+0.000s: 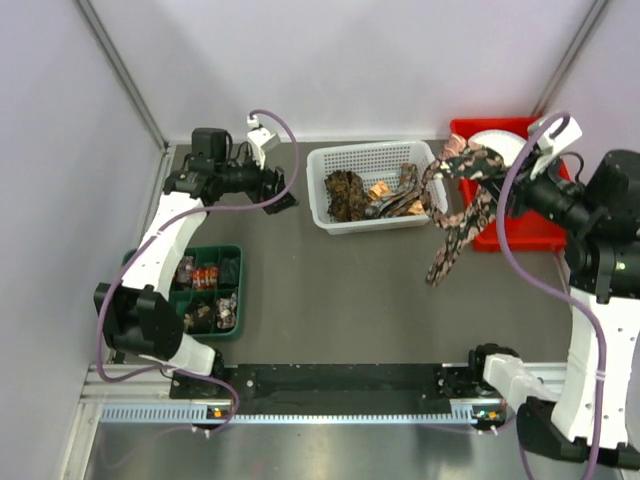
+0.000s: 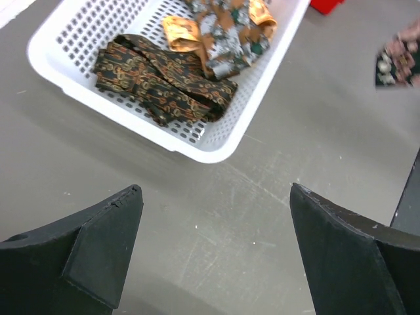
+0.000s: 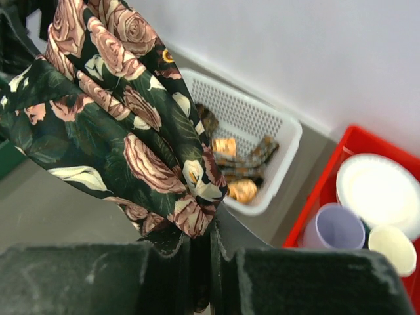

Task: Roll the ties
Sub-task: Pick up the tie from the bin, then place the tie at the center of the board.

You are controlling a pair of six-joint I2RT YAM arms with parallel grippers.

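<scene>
I will next grab the dark green tie with my left gripper some way in from one end point(image 1: 435, 276) point(image 2: 395, 73). Then I can stretch the tie flat for rolling.
My right gripper point(image 1: 484, 172) is shut on a dark green tie with pink roses point(image 1: 452, 228) and holds it in the air right of the white mesh basket point(image 1: 370, 152). The tie hangs in a loop, its tail dangling toward the table. In the right wrist view the fabric point(image 3: 111, 111) bunches just above the shut jaws of the gripper point(image 3: 210, 244). Two more ties lie in the basket: a dark brown chain-print one point(image 2: 164, 79) and an orange and grey one point(image 2: 226, 26). My left gripper point(image 2: 213, 190) hovers open over bare table, left of the basket, with nothing between its fingers point(image 2: 105, 243).
A red bin point(image 1: 500, 238) with a white plate point(image 3: 380, 190) and cups point(image 3: 338, 226) stands at the back right. A green compartment tray point(image 1: 234, 252) with small items sits by the left arm. A black rail point(image 1: 340, 380) runs along the near edge.
</scene>
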